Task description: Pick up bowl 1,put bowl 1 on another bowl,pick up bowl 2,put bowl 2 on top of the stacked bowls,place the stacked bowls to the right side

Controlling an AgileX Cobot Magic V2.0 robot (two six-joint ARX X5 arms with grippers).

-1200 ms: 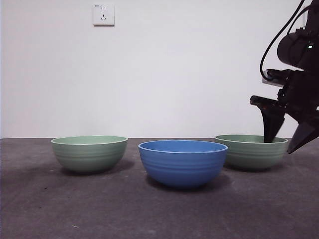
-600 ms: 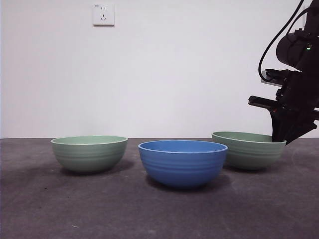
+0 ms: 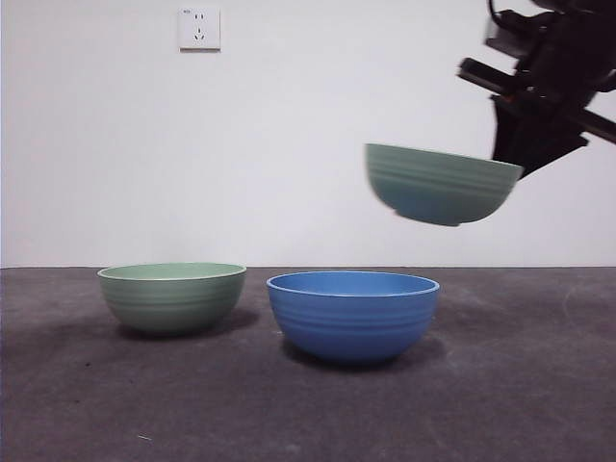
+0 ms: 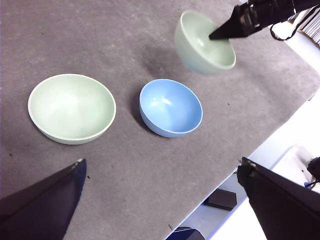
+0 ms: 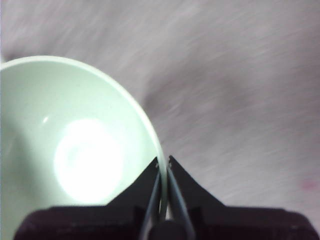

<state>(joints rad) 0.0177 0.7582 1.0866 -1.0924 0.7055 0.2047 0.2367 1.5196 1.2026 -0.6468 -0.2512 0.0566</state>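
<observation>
Next, the left gripper picks up the second green bowl by its rim [image 3: 108, 270] [image 4: 34, 101] to top the stacked bowls.
A pale green bowl [image 3: 438, 183] hangs tilted in the air, above and to the right of the blue ridged bowl [image 3: 352, 313]. My right gripper [image 3: 513, 154] is shut on that green bowl's right rim [image 5: 161, 192]; the left wrist view shows the same bowl [image 4: 202, 47] lifted off the table. The blue bowl [image 4: 171, 107] stands on the dark table in the middle. A second pale green bowl [image 3: 172, 295] stands to its left, also seen as the large green bowl [image 4: 71, 108]. My left gripper [image 4: 165, 200] is open, high above the table and away from the bowls.
A white wall with a power socket [image 3: 199, 28] stands behind the table. The table's edge [image 4: 260, 150] runs past the blue bowl in the left wrist view, with floor clutter beyond it.
The right gripper has lifted the right green bowl off the table and carried it up and leftward, toward a spot above the blue bowl. The other two bowls have stayed put.
</observation>
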